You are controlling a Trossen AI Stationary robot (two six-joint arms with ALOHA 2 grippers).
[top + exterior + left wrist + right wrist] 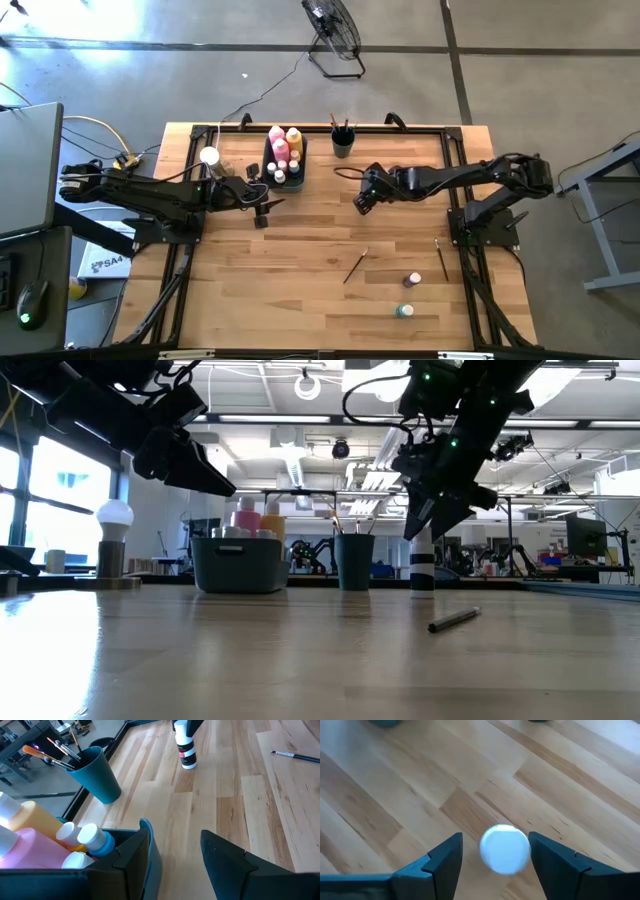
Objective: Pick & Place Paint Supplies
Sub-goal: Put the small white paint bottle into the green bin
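My fingers are around the small bottle at its white cap (504, 848) in the right wrist view, so my right gripper needs to close. Closing now would hold the bottle.
A small white-capped paint bottle (188, 752) with a dark and pink label stands upright on its base on the wood table. My right gripper (495, 837) hangs over it, pointing steeply down, open, one finger on each side of the white cap (504, 848); I see no touch. My left gripper (268, 208) is open and holds nothing beside the dark bin (238, 565), where the tall pink bottle (279, 149) and yellow bottle (294, 138) stand among small bottles. A dark cup (343, 146) holds paintbrushes.
Two loose paintbrushes (356, 265) (440, 258) and two small bottles (413, 281) (404, 311) lie or stand on the near right of the table. A white knob on a round tan base (209, 155) stands left of the bin. Bare wood lies between the arms.
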